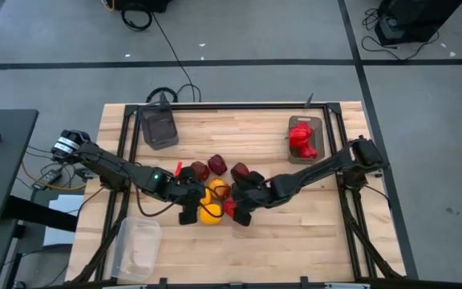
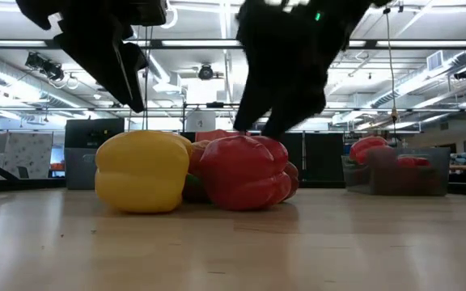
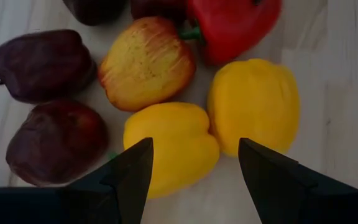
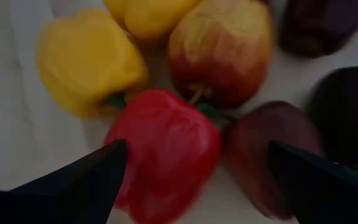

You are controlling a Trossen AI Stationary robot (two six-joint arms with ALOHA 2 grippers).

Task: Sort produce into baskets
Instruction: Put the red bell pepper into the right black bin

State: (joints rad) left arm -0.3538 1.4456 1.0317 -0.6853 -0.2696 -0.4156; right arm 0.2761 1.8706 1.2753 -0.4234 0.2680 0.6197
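Observation:
The robot's right gripper will next grip the red pepper by its plump rounded sides, to sort it into the dark grey basket [image 1: 305, 140].
Several peppers lie in a cluster at the table's middle: a red one [image 1: 230, 209] [image 4: 163, 146], two yellow ones [image 3: 169, 146] [image 3: 253, 106] and dark maroon ones [image 1: 200, 170] [image 3: 39, 62], with an orange-yellow apple among them. My left gripper [image 1: 192, 210] [image 3: 197, 171] is open above the yellow peppers. My right gripper [image 1: 241, 210] [image 4: 197, 174] is open, its fingers on either side of the red pepper [image 2: 245, 170]. A dark grey basket [image 1: 159, 128] stands far left. Another dark grey basket [image 1: 315, 152] at the far right holds red peppers [image 1: 301, 138]. A clear basket [image 1: 137, 249] stands near left. My right gripper comes at the red pepper from above. In the low view one fingertip [image 2: 259, 128] reaches the pepper's top [image 2: 245, 141]; I cannot tell whether it touches. The pepper rests on the table.
A dark frame [image 1: 231, 104] runs round the wooden table. Bare wood [image 1: 295, 241] lies at the near right and between the cluster and the far baskets. The two grippers stand close together over the cluster.

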